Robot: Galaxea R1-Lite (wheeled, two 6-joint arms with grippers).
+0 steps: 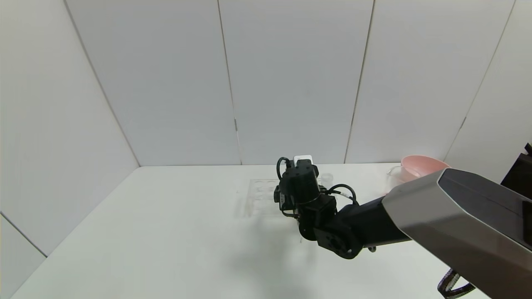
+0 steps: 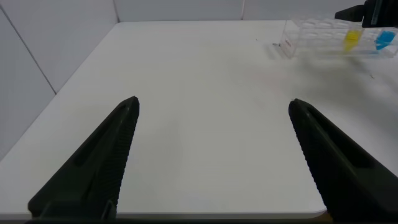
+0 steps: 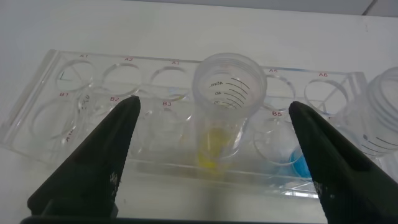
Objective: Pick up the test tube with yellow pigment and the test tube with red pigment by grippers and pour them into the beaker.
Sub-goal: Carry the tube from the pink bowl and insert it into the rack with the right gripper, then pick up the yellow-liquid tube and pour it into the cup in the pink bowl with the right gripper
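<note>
My right gripper closes on the tube next, since its fingers are on either side of the yellow test tube below its rim [image 3: 225, 115] and closing now would catch it.
The test tube with yellow pigment [image 3: 219, 112] stands upright in a clear rack [image 3: 68, 118], its yellow tip [image 3: 213, 152] low in the hole. My right gripper [image 3: 214, 104] is open above the rack, one finger on each side of this tube, not touching it. A blue-tipped tube [image 3: 292, 163] stands two holes over. The clear ribbed top of the blue-tipped tube shows at the right edge of the right wrist view. The test tube with red pigment is not in view. In the head view the right gripper [image 1: 302, 182] hides the tubes. My left gripper [image 2: 214, 102] is open and empty over bare table.
A pink bowl [image 1: 422, 166] sits at the back right of the white table [image 1: 166, 232]. White walls close the table in at the back and left. The left wrist view shows the rack [image 2: 311, 34] far off, with yellow [image 2: 352, 40] and blue [image 2: 384, 40] tips.
</note>
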